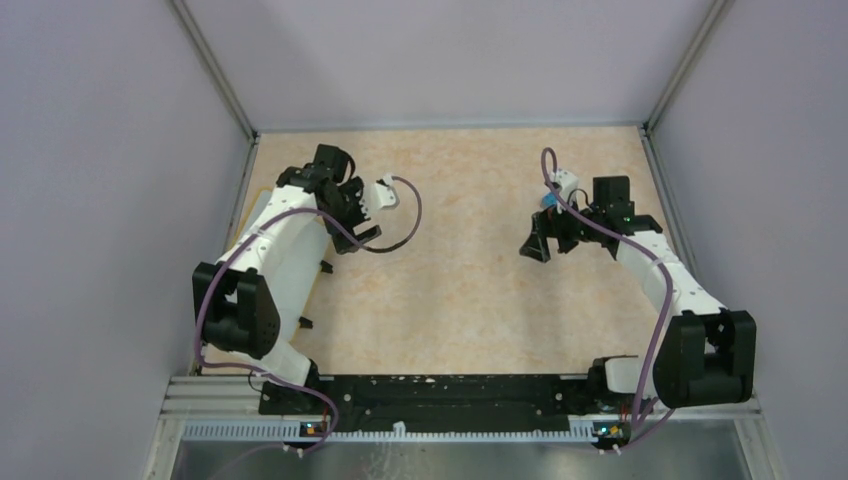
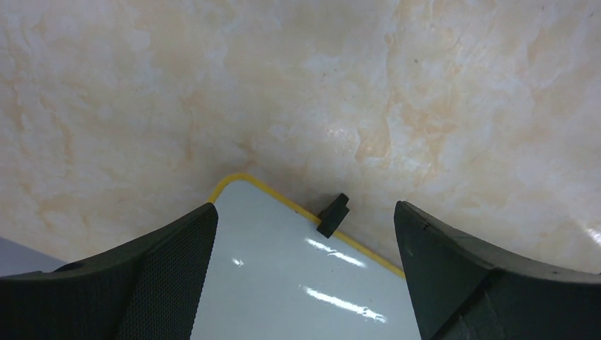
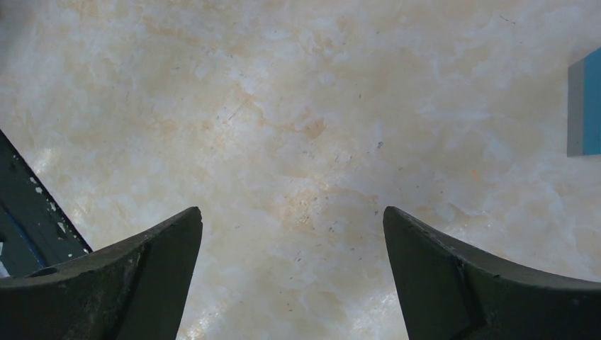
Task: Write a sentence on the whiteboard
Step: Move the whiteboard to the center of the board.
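Note:
I need to slide the whiteboard into place and leave its white side for writing, so my left gripper should grab it by the black clip foot on its edge point(image 1: 326, 267) point(image 2: 332, 216).
The whiteboard point(image 2: 283, 276), white with a thin yellow rim, lies flat on the table, and two black clip feet sit on its edge. Only one corner of it shows in the left wrist view, and that part is blank; the sentence is out of view. My left gripper point(image 2: 305, 207) hovers open over this corner with nothing between its fingers. From above, the whiteboard point(image 1: 298, 290) is mostly hidden under the left arm, and the left gripper point(image 1: 358, 218) is past its far end. My right gripper point(image 3: 292, 211) is open over bare table, seen at centre right point(image 1: 540, 240) from above.
A small blue block point(image 3: 587, 103) lies at the right edge of the right wrist view and peeks out behind the right wrist point(image 1: 551, 200) from above. Grey walls close in the marbled table point(image 1: 450, 290) on three sides. A black rail point(image 1: 440, 390) spans the near edge.

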